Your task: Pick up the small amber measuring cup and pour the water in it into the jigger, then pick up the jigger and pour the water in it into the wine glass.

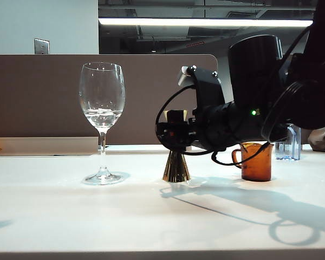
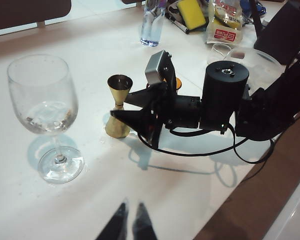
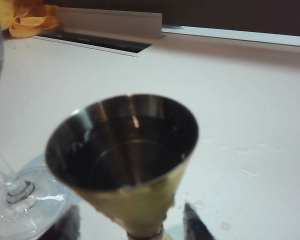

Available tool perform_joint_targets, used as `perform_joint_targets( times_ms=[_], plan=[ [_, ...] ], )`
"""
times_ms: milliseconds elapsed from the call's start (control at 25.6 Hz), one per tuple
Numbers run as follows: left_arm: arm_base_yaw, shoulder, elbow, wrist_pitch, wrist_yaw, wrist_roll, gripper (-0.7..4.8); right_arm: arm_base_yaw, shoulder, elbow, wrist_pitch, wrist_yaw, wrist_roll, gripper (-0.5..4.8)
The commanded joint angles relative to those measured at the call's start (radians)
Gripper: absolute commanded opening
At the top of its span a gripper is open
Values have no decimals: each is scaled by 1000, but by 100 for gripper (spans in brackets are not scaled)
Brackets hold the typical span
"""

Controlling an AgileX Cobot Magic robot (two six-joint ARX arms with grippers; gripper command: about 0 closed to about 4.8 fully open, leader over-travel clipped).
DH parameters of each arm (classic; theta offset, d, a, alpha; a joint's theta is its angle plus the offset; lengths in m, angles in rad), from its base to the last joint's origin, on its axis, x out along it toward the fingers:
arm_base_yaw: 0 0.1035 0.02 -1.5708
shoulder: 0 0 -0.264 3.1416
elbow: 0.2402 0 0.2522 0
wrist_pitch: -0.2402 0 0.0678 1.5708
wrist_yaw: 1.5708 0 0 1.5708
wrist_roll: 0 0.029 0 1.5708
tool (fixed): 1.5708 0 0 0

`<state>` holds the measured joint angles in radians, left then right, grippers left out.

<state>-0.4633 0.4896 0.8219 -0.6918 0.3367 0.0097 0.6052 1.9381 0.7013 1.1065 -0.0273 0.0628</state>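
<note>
The jigger stands on the table and still has water in it to pour into the wine glass, so my right gripper should close on the jigger (image 3: 145,234) next.
The gold jigger (image 1: 176,168) stands upright mid-table, its dark upper cup (image 3: 125,145) showing a faint liquid ring. My right gripper (image 1: 173,132) reaches in level from the right and straddles the jigger's waist (image 2: 119,107). Its fingers (image 3: 195,225) are open, with gaps on both sides. To the left, apart from the jigger, is the wine glass (image 1: 102,103), with a little clear water low in its bowl (image 2: 42,100). The amber mug (image 1: 256,162) sits on the table behind the right arm. My left gripper (image 2: 131,210) hovers shut and empty over the near table.
A clear water bottle (image 1: 288,143) stands at the back right, also seen in the left wrist view (image 2: 152,25). Beside it lie a yellow sponge (image 2: 191,12) and a snack packet (image 2: 225,27). A brown partition (image 1: 43,97) runs behind the table. The table edge (image 2: 250,200) lies near the left gripper.
</note>
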Motion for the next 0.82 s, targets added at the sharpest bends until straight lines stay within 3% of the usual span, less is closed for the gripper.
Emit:
perform_joint_targets(
  times_ms=[39,117,234,390,507,663,819],
  plan=[
    [0,0,2,12,0,1,26,1,5,4,19,-2,2,250],
    [0,0,2,12,0,1,26,1,8,4,19,-2,2,249],
    [0,0,2,12,0,1,26,1,8,5,20,-2,2,202],
    [0,0,2,12,0,1,26,1,10,8,20,-2,2,196],
    [0,0,2,12,0,1,26,1,15,12,19,-2,2,136],
    [0,1,2,12,0,1,26,1,25,20,21,-2,1,119],
    [0,1,2,12,0,1,26,-2,27,20,20,-2,1,54]
  ],
)
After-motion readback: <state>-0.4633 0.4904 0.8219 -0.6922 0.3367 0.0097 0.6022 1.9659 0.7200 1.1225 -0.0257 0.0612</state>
